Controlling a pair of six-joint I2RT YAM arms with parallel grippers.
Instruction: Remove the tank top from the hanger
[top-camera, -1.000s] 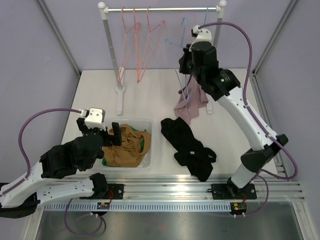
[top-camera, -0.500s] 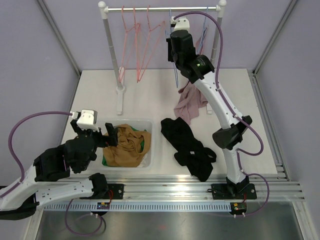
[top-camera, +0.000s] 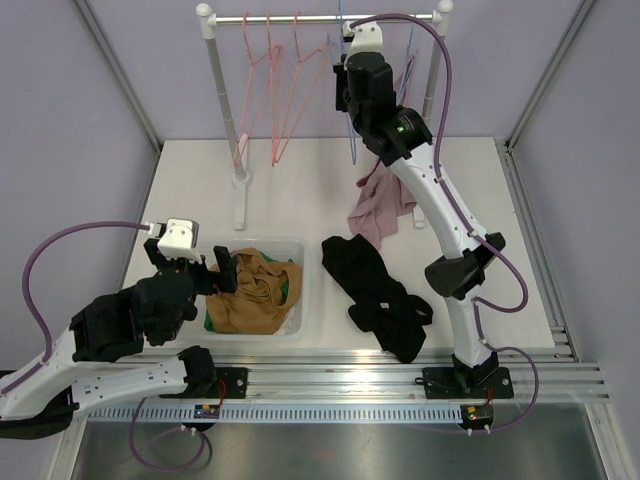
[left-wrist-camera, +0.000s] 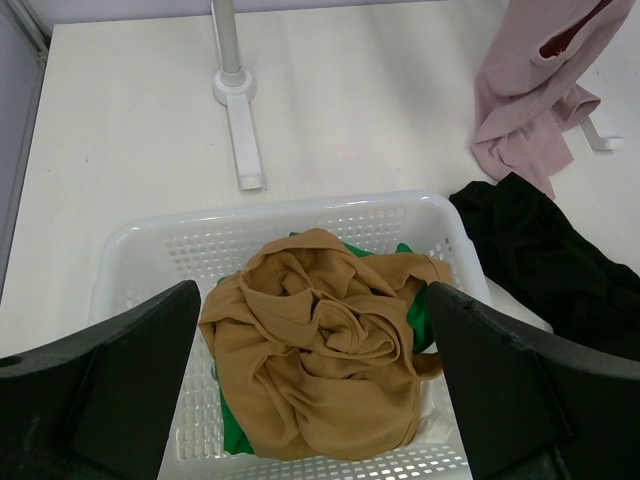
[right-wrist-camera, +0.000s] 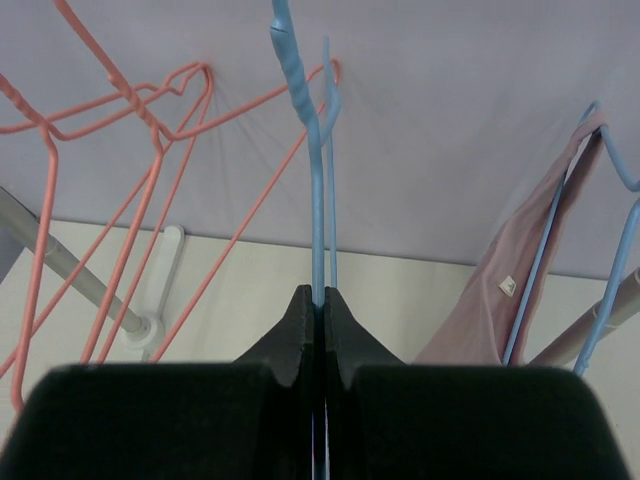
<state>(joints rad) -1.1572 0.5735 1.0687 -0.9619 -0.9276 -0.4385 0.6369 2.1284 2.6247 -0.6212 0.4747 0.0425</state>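
My right gripper should keep hold of the blue hanger and move about 5 cm to the left, toward the pink hangers, and about 4 cm down before letting go, because if I opened now, the blue hanger would hang short, with open bar between them.
My right gripper (top-camera: 345, 100) is raised at the rail and shut on the thin wire of a bare blue hanger (right-wrist-camera: 318, 230), whose lower part shows under the gripper in the top view (top-camera: 351, 152). The pink tank top (top-camera: 380, 210) hangs to the right of it from a second blue hanger (right-wrist-camera: 540, 260) and trails onto the table; it also shows in the right wrist view (right-wrist-camera: 500, 300) and the left wrist view (left-wrist-camera: 530, 100). My left gripper (top-camera: 215, 265) is open and empty above the basket, as the left wrist view (left-wrist-camera: 315, 400) shows.
A white basket (top-camera: 296, 290) holds tan (left-wrist-camera: 320, 340) and green garments. A black garment (top-camera: 380, 295) lies on the table right of it. Pink hangers (top-camera: 280, 90) hang on the rail (top-camera: 320, 18). The rack's left post and foot (top-camera: 240, 180) stand on the table.
My right gripper has carried the blue hanger up and left to the rail, away from the pink tank top. My left arm has drawn back slightly to the left.
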